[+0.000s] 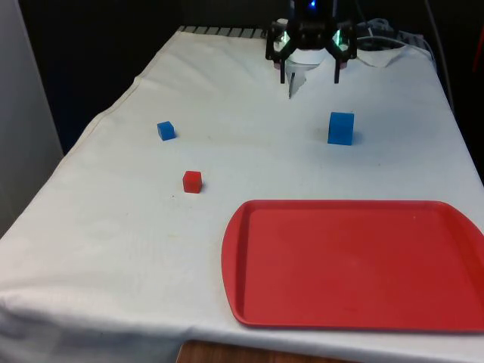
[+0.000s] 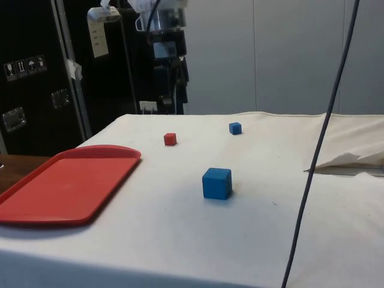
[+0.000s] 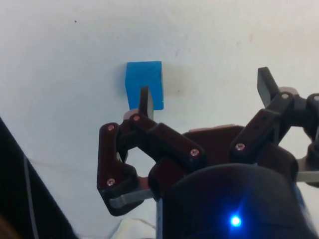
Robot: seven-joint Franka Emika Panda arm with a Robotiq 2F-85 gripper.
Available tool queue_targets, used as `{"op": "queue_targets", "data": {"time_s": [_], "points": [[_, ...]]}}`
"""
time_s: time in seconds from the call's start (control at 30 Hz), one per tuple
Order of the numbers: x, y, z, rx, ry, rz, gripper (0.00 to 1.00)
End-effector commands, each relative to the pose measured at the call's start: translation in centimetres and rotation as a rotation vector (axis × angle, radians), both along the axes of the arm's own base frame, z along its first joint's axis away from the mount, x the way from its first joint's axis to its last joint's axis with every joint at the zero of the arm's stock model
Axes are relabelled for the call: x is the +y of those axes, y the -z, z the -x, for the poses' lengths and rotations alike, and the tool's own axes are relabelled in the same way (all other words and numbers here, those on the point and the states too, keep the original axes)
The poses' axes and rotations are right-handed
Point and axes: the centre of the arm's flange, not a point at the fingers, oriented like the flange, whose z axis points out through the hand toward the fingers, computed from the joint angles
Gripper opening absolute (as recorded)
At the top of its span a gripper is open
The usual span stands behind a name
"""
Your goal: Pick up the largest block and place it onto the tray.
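Observation:
The large blue block needs to go onto the red tray (image 1: 355, 261), so my gripper should next grab the block by its opposite sides.
The largest block, a blue cube (image 1: 341, 128), stands on the white cloth right of centre in the front view; the side view has it (image 2: 216, 183) in the middle foreground. In the wrist view the cube (image 3: 144, 84) lies on the cloth beyond one fingertip. My gripper (image 1: 310, 74) hangs above the table's far end, behind the cube and apart from it. Its fingers (image 3: 146, 101) are spread wide and hold nothing. The red tray (image 1: 355, 261) lies bare at the near right of the front view, and at the near left (image 2: 66, 180) in the side view.
A small blue cube (image 1: 166, 130) and a small red cube (image 1: 192, 181) sit on the front view's left half. A black cable (image 2: 318, 156) hangs across the side view. Folded cloth (image 2: 354, 161) lies at the side view's right edge.

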Motion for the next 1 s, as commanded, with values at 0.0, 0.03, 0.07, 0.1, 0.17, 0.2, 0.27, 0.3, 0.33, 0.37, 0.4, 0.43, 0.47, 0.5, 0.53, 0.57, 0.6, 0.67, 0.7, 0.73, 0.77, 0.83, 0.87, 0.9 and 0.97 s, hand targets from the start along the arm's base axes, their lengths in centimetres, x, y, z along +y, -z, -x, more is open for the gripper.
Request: {"op": "queue_targets", "data": {"time_s": [0.0, 0.03, 0.07, 0.1, 0.17, 0.2, 0.27, 0.3, 0.33, 0.37, 0.4, 0.43, 0.47, 0.5, 0.53, 0.57, 0.6, 0.67, 0.7, 0.73, 0.77, 0.83, 0.87, 0.9, 0.97], "points": [[0.3, 0.2, 0.3, -0.018, 0.003, 0.003, 1.0], [0.6, 0.5, 0.7, -0.027, 0.001, 0.0, 1.0], [0.7, 0.7, 0.8, -0.03, 0.0, -0.001, 1.0], [1.0, 0.8, 1.0, -0.037, -0.002, -0.002, 1.0], [1.3, 1.2, 1.4, -0.044, -0.002, -0.004, 1.0], [1.4, 1.4, 1.5, -0.048, -0.003, -0.005, 1.0], [1.5, 1.7, 1.6, -0.038, -0.008, -0.006, 1.0], [1.9, 1.8, 1.9, -0.057, -0.005, -0.008, 1.0], [2.0, 2.0, 2.1, -0.059, -0.005, -0.009, 1.0], [2.5, 2.5, 2.6, -0.068, -0.007, -0.01, 1.0], [2.7, 2.7, 2.8, -0.071, -0.008, -0.01, 1.0], [2.8, 3.0, 3.0, -0.074, -0.008, -0.01, 1.0], [2.9, 3.3, 3.2, -0.078, -0.009, -0.01, 1.0], [3.1, 3.6, 3.5, -0.082, -0.01, -0.009, 1.0], [3.0, 3.7, 3.4, -0.068, -0.014, -0.009, 1.0], [3.4, 4.1, 4.0, -0.086, -0.012, -0.008, 1.0], [3.5, 4.4, 4.2, -0.089, -0.012, -0.007, 1.0], [3.9, 5.0, 4.7, -0.093, -0.015, -0.005, 1.0], [4.0, 5.2, 4.9, -0.096, -0.015, -0.005, 1.0], [4.1, 5.5, 5.2, -0.098, -0.015, -0.004, 1.0], [4.3, 5.8, 5.5, -0.099, -0.015, -0.003, 1.0], [4.5, 6.3, 5.9, -0.102, -0.016, -0.001, 1.0], [4.6, 6.6, 6.2, -0.104, -0.015, -0.001, 1.0], [4.6, 6.6, 6.2, -0.093, -0.019, -0.006, 1.0], [4.9, 7.2, 6.9, -0.108, -0.014, -0.001, 1.0]]}}
